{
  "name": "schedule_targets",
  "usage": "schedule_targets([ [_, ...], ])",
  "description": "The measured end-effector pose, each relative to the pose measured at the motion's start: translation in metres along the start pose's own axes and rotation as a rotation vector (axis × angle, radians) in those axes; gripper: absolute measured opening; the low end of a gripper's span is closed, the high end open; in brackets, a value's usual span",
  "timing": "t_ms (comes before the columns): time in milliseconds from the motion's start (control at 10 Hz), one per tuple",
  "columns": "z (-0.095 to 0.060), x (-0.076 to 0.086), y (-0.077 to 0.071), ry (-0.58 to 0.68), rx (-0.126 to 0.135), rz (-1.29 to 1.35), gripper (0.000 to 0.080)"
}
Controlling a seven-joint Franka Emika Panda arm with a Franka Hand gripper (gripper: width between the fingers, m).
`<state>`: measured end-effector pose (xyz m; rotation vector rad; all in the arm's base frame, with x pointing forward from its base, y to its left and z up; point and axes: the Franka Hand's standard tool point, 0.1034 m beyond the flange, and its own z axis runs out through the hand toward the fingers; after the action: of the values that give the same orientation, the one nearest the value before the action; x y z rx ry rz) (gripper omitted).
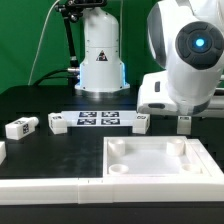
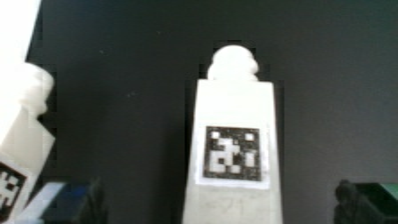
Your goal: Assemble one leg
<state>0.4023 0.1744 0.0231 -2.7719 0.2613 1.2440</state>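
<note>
The robot's gripper should next grab the white leg by its tagged body (image 2: 233,158), so its rounded peg can be fitted into the tabletop's corner socket.
In the wrist view a white leg (image 2: 233,140) lies lengthwise between my fingers, with a square marker tag on its face and a rounded peg at its far end. My gripper (image 2: 217,203) is open, with one dark finger (image 2: 68,200) on each side, both well clear of the leg. A second leg (image 2: 23,120) lies beside it at the picture's edge. In the exterior view my gripper (image 1: 183,123) hangs low over the black table behind the tabletop (image 1: 160,160); the end of the leg under it shows just below the hand. Other legs (image 1: 142,122) (image 1: 58,124) (image 1: 20,127) lie on the table.
The marker board (image 1: 98,120) lies flat between two of the legs. The large white tabletop with corner sockets fills the front right. A white robot base (image 1: 100,55) stands at the back. A white part (image 1: 2,150) shows at the exterior view's left edge.
</note>
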Motion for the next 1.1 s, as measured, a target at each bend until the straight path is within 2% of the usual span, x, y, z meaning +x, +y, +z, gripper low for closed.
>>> schedule_targets([
  [200, 0.014, -0.001, -0.008, 0.014, -0.009, -0.012, 0.0649],
  [400, 0.023, -0.002, -0.009, 0.0, -0.016, -0.01, 0.0649],
  [800, 0.03, -0.002, -0.003, -0.017, -0.018, -0.003, 0.0649],
  [900, 0.03, -0.002, -0.003, -0.017, -0.018, -0.003, 0.0525],
  [1000, 0.03, -0.002, -0.003, -0.017, -0.018, -0.003, 0.0525],
  [1100, 0.03, -0.002, -0.003, -0.017, -0.018, -0.003, 0.0379],
])
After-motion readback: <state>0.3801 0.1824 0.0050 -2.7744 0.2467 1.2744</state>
